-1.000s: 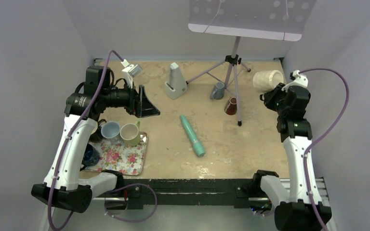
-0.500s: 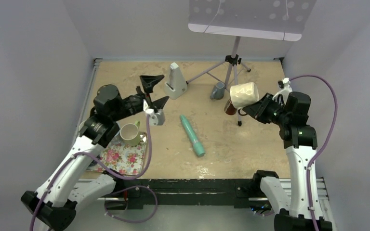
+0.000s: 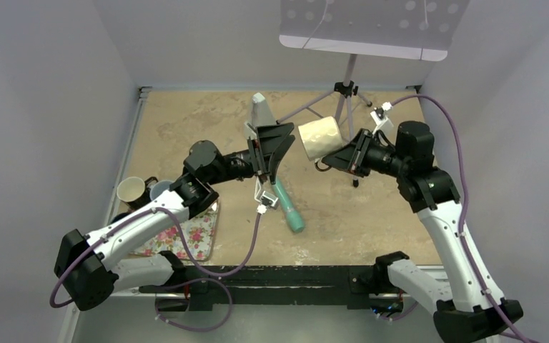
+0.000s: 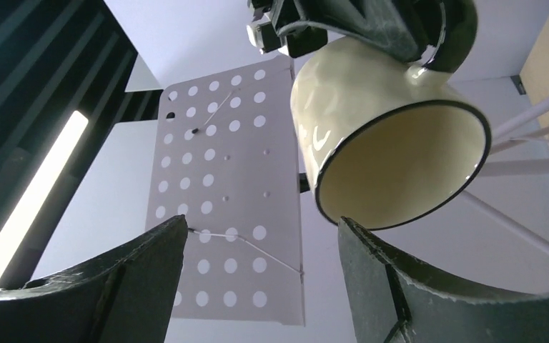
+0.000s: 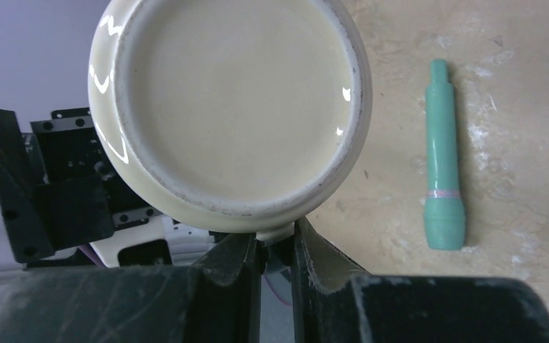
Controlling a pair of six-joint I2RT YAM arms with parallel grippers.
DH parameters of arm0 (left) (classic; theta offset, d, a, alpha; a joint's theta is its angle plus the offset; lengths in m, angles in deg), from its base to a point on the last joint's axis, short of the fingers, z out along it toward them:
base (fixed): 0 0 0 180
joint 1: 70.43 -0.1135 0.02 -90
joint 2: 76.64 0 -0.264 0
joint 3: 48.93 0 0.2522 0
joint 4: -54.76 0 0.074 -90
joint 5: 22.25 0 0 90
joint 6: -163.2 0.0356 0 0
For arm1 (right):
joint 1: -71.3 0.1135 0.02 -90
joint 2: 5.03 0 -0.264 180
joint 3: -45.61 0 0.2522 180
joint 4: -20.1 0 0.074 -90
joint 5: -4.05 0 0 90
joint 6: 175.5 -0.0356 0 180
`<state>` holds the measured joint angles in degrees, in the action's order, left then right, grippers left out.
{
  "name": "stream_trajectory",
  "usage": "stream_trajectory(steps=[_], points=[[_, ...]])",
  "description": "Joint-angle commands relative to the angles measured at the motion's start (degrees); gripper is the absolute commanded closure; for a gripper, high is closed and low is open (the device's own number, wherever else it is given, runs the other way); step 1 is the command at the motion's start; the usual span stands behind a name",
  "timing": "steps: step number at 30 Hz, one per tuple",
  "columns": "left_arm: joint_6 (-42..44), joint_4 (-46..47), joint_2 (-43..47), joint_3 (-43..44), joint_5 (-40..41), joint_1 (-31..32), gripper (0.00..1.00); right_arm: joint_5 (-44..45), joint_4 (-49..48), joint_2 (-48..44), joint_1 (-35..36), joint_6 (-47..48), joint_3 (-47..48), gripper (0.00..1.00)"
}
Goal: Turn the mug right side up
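Next, my left gripper takes hold of the cream mug's rim [image 3: 303, 142] [image 4: 319, 184]. One finger goes inside the mug's opening, and the mug's base stays free.
A cream mug [image 3: 319, 137] hangs in the air over the middle of the table, tipped on its side. My right gripper [image 3: 343, 156] is shut on its handle. The right wrist view shows the mug's base [image 5: 229, 107] just above the closed gripper [image 5: 277, 241]. My left gripper [image 3: 283, 146] is open and empty, right beside the mug on its left. In the left wrist view the mug's open mouth [image 4: 400, 168] faces the camera, just above and to the right of the open left gripper [image 4: 261, 223]. I see no contact between them.
A teal cylinder [image 3: 287, 202] lies on the table below the grippers and also shows in the right wrist view [image 5: 443, 157]. A metronome [image 3: 259, 114] and a music stand's tripod [image 3: 347, 93] stand at the back. A floral tray [image 3: 186, 234] with mugs [image 3: 130, 190] sits front left.
My right arm has swung the mug left from the right wall to the table's middle. My left arm has moved from over the tray to the middle, its open gripper now beside the mug.
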<state>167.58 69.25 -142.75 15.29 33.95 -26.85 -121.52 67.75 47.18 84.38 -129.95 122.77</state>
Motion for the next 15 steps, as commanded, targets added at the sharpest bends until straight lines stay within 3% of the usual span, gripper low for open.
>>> stream_trajectory(steps=[1,8,11,15], points=[[5.6,1.4,-0.5,1.8,0.7,0.1,0.21,-1.1,-13.5,1.2,2.4,-5.9,6.0,1.0],[6.3,-1.5,-1.6,3.9,2.7,0.0,0.23,-0.3,-15.8,4.5,6.0,-7.5,8.3,1.0],[6.3,-0.1,-3.2,5.6,3.6,0.0,0.34,0.3,-14.6,6.6,7.2,-6.1,10.2,1.0],[6.2,-0.4,-4.6,7.6,7.1,0.0,0.36,-0.1,-14.9,8.3,8.7,-5.8,11.4,1.0]])
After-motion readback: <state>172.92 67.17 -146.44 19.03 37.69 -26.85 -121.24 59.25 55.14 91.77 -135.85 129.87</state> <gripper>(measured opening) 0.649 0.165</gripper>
